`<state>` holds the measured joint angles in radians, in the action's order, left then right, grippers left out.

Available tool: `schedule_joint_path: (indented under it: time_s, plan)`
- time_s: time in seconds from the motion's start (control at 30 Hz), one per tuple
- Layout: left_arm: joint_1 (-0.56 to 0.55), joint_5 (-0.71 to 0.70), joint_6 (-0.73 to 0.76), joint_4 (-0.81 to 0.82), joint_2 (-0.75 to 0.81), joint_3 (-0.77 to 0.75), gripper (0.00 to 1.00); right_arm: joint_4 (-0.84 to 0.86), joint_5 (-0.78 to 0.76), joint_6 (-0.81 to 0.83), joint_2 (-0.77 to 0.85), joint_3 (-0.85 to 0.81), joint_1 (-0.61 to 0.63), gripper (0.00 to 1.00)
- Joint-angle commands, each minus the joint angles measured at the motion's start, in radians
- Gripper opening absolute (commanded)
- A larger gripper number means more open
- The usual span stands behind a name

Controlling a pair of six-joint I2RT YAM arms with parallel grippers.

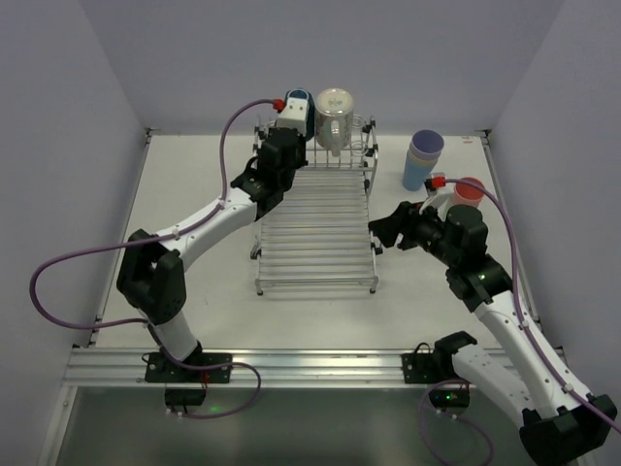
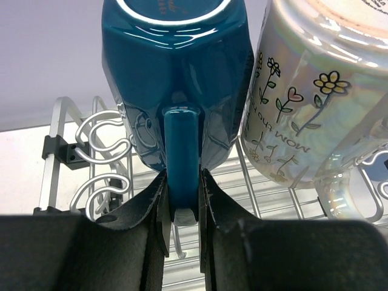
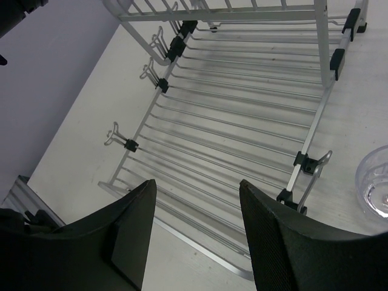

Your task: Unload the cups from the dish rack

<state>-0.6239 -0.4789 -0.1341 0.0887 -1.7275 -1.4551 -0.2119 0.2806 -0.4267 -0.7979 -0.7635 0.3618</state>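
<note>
The dark-blue mug [image 2: 176, 73] would come up off the level if I raised my left gripper now. My fingers hold its handle [image 2: 183, 179] tightly from both sides, and they leave no gap.
The chrome dish rack [image 1: 315, 233] lies mid-table with its raised tier at the far end. On that tier a glossy dark-blue mug [image 2: 176, 73] stands upside down, and beside it a pearly mug [image 2: 309, 103] printed with flowers. My left gripper [image 2: 182, 206] is shut on the dark-blue mug's handle [image 2: 182, 151], one finger on each side. From above, the left gripper [image 1: 294, 131] sits at the tier next to the dark-blue mug [image 1: 300, 105] and pearly mug [image 1: 337, 116]. My right gripper [image 3: 197, 200] hangs open and empty over the rack's near right corner.
A stack of tumblers [image 1: 423, 160], light blue at the bottom, stands on the table right of the rack, with a pink cup [image 1: 469, 190] nearer my right arm. A clear tumbler [image 3: 376, 188] shows at the right wrist view's edge. Wire loops [image 2: 103, 151] flank the dark-blue mug.
</note>
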Motion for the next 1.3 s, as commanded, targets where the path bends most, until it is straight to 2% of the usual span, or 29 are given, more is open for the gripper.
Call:
schedule_joint_path:
  time_s: [0.0,0.2,0.53,0.8,0.97,1.13,1.27]
  plan:
    - [0.012,-0.125,0.063,0.109,0.075,0.031,0.0,0.061,0.028,-0.01,0.003,-0.002,0.006,0.6]
    - [0.018,-0.164,0.085,0.146,0.137,0.082,0.0,0.091,0.042,-0.021,0.008,-0.002,0.009,0.59]
    - [0.038,-0.113,0.045,0.227,0.258,0.191,0.0,0.103,0.051,-0.027,-0.004,-0.016,0.02,0.59]
    - [0.044,-0.125,0.039,0.284,0.341,0.274,0.0,0.158,0.074,-0.05,-0.034,-0.034,0.035,0.59]
    - [0.044,-0.055,0.036,0.313,0.381,0.297,0.0,0.196,0.083,-0.069,-0.053,-0.043,0.057,0.59]
    - [0.044,0.019,-0.036,0.292,0.428,0.288,0.0,0.206,0.071,-0.079,-0.052,-0.054,0.08,0.59]
    - [0.044,0.052,-0.102,0.263,0.499,0.302,0.0,0.308,0.087,-0.145,-0.046,-0.046,0.089,0.6]
